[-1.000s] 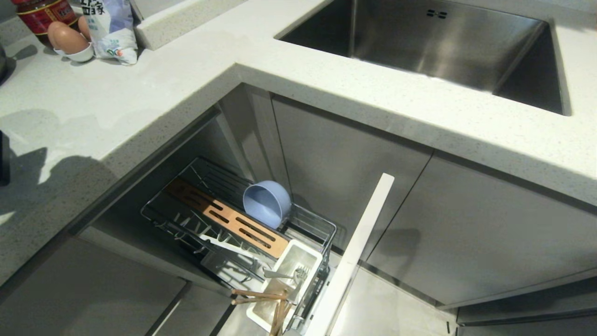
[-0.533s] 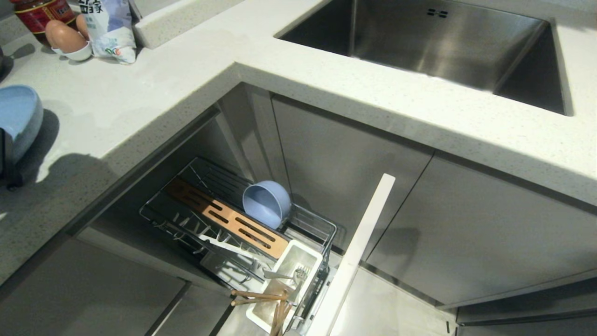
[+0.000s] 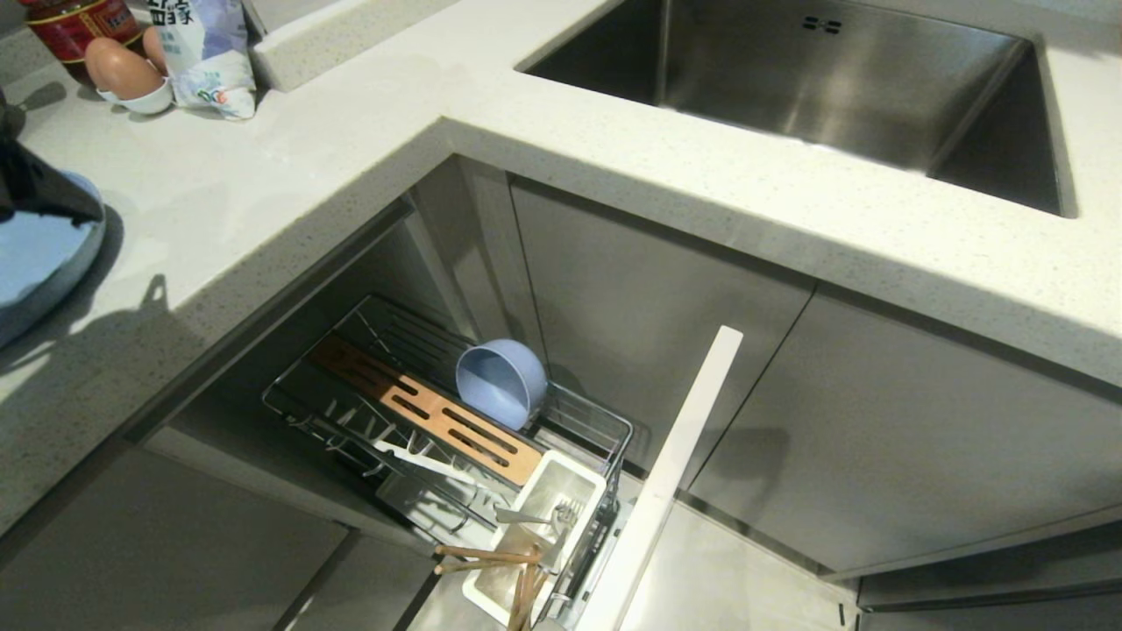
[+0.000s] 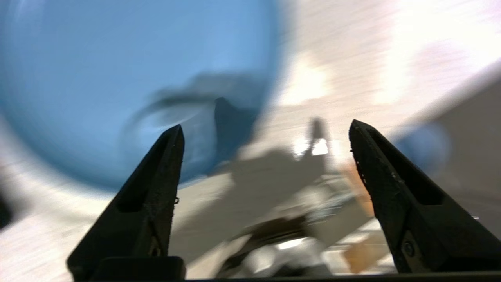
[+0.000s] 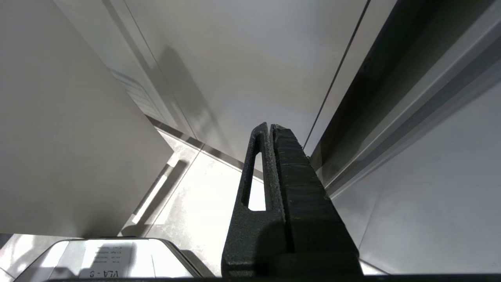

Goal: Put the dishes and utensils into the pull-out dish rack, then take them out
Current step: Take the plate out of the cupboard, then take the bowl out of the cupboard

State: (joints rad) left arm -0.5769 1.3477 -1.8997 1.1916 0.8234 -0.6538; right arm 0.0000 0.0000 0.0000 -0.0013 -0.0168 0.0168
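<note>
I need to unload the blue bowl from the pull-out dish rack, so next I will grab it by its rim with my left gripper.
The light blue plate lies on the white counter at the far left edge, and the dark end of my left arm is over its far side. In the blurred left wrist view my left gripper stands open and empty, beside the plate. The pull-out dish rack stands open below the counter. The blue bowl leans in it on its side. Wooden chopsticks and a silver utensil rest in its white cutlery box. My right gripper is shut and parked low by the cabinets.
The rack's white front panel juts out beside grey cabinet doors. A steel sink is set in the counter at the back right. Eggs in a white dish, a bag and a jar stand at the back left.
The plate came into view at the left edge, tilted in my left gripper, and now lies flat on the counter. The gripper has opened and let it go. The right arm has not moved.
</note>
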